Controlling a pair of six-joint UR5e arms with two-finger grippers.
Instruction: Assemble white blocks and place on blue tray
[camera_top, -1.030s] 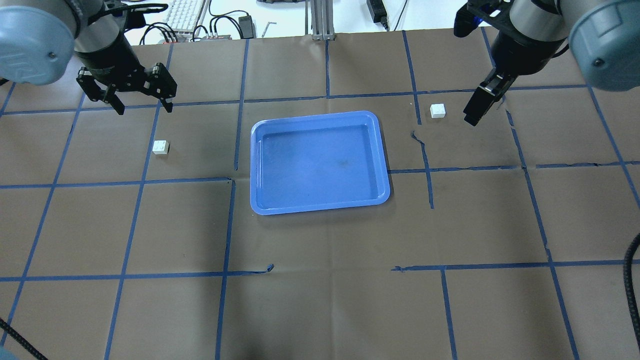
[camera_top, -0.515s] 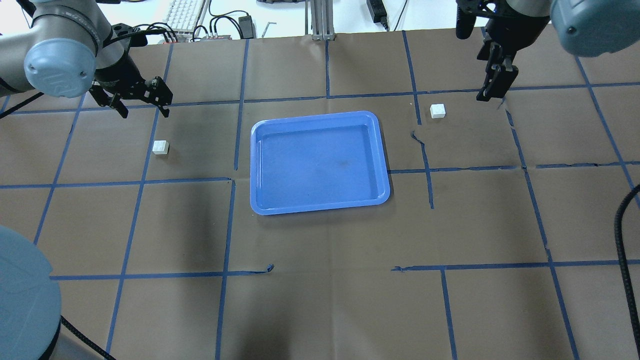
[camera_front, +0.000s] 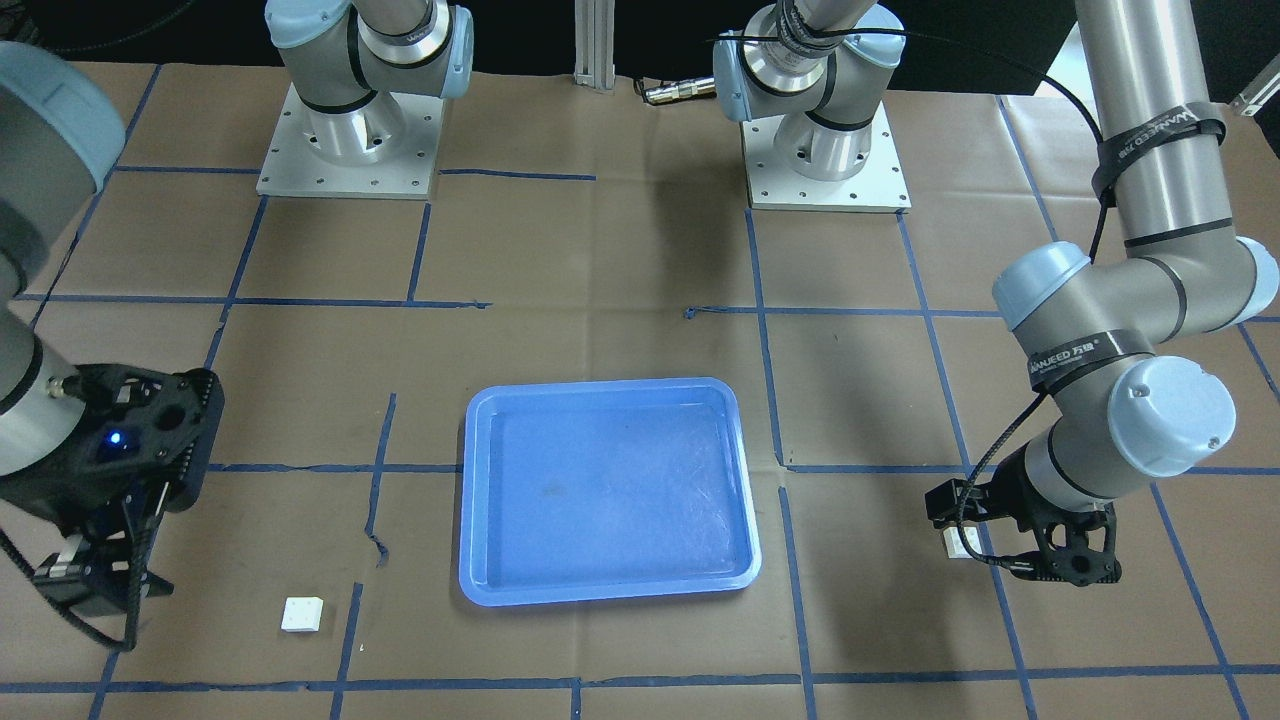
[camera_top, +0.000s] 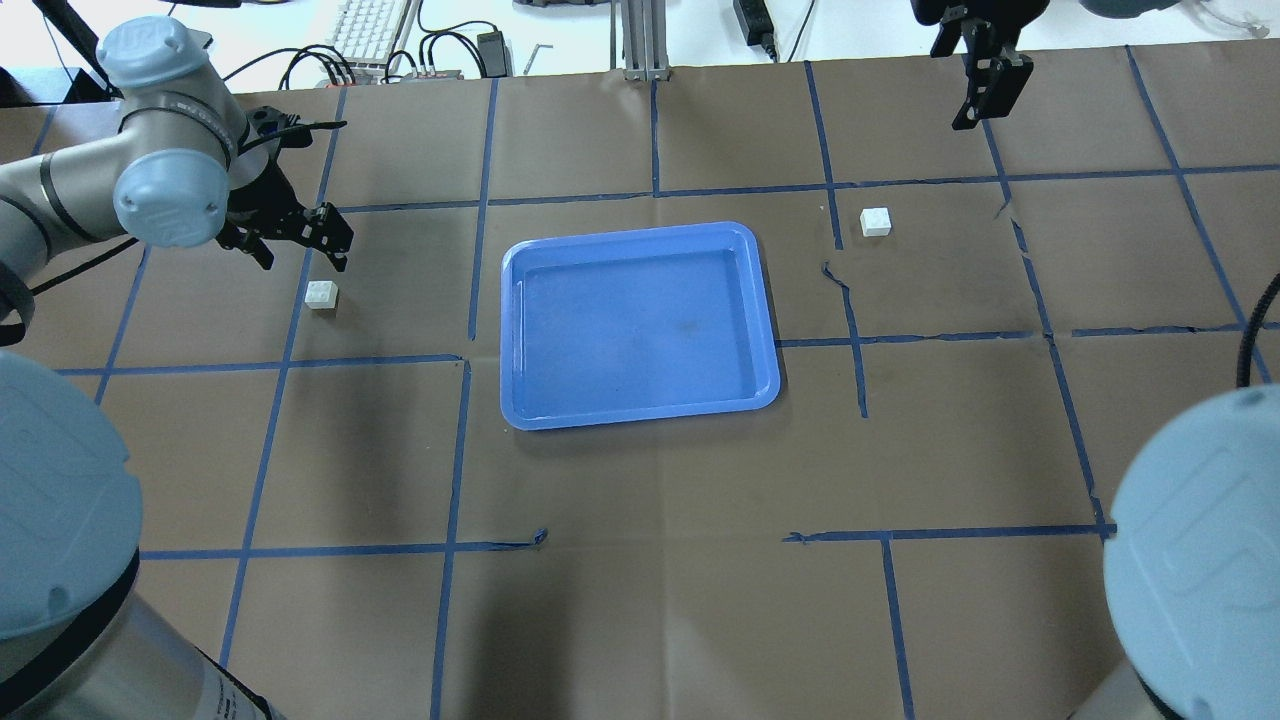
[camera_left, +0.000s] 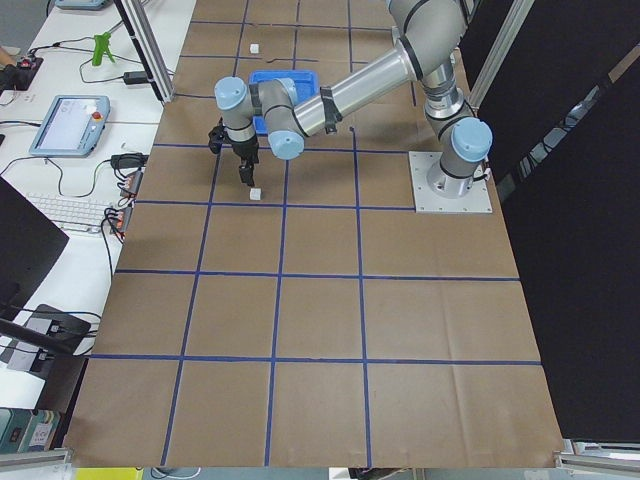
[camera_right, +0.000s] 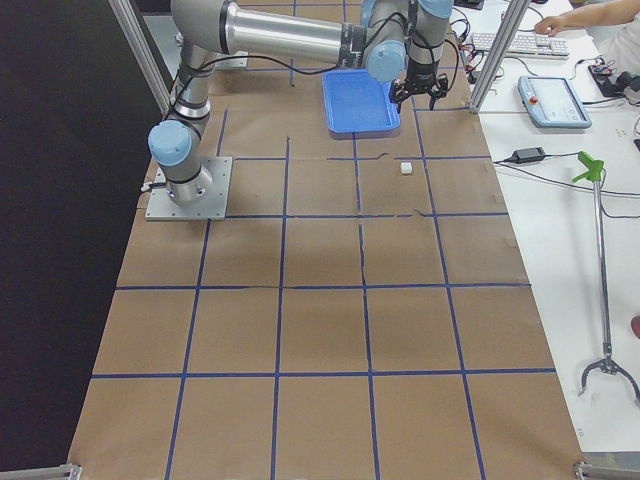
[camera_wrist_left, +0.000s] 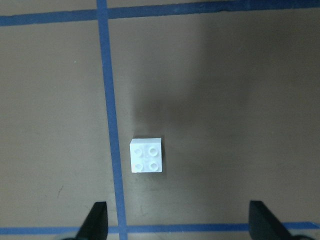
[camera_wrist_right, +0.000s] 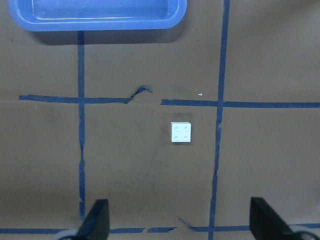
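I should next grab the white block by its plain sides (camera_front: 301, 614) beside the studded top with my right gripper. Then I can put the pair together on the blue tray (camera_front: 609, 492).
The blue tray (camera_top: 640, 325) lies empty at the table's middle. One white block (camera_top: 322, 294) lies to its left and the other white block (camera_top: 876, 221) to its right, both on the brown paper. My left gripper (camera_top: 302, 262) is open just beyond the left block. In the left wrist view the block (camera_wrist_left: 146, 155) lies ahead of the open left gripper (camera_wrist_left: 180, 222), between the lines of its fingers. My right gripper (camera_top: 968, 118) hangs high near the far edge. In the right wrist view it (camera_wrist_right: 181, 222) is open, with the right block (camera_wrist_right: 181, 132) far below.
Blue tape lines grid the brown paper. A keyboard (camera_top: 365, 25), cables and an aluminium post (camera_top: 640, 40) sit past the far edge. Both arm bases (camera_front: 345, 140) (camera_front: 825, 150) stand on the robot's side. The tray's rim (camera_wrist_right: 100, 22) shows in the right wrist view.
My left gripper has moved closer to the left block and stays open. My right gripper has moved away from the right block toward the far edge. The blocks and tray have not moved.
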